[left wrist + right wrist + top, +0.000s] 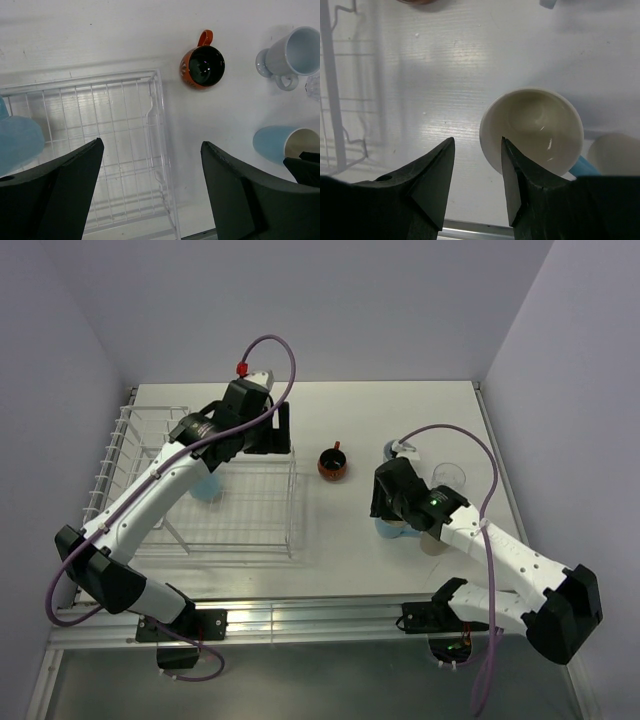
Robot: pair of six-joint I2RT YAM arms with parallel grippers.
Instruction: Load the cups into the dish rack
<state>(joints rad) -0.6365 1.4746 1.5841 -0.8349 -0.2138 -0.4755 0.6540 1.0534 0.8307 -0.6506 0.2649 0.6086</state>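
Note:
My right gripper needs to go lower before it closes. The light blue cup's rim is between the fingers but below them in the right wrist view, so they would miss if they closed now.
The white wire dish rack (pixel 240 525) stands at the left, with one light blue cup (pixel 206 486) in it, also at the left edge of the left wrist view (pixel 17 142). My left gripper (pixel 281 430) (pixel 152 175) is open and empty above the rack's right end. The red-orange cup (pixel 333 464) (pixel 202 66) stands on the table right of the rack. My right gripper (pixel 388 508) (pixel 477 145) is open over a light blue cup (pixel 388 530) (pixel 535 130), whose left rim lies between the jaws. The cream cup (pixel 433 543) (pixel 615 152) stands beside it. A white cup (pixel 397 450) (pixel 295 52) stands farther back.
A clear glass (pixel 449 476) stands right of the right arm's wrist. The rack's upright prongs and raised end (pixel 120 440) are at the far left. The table's metal front edge (pixel 320 615) runs near the arm bases.

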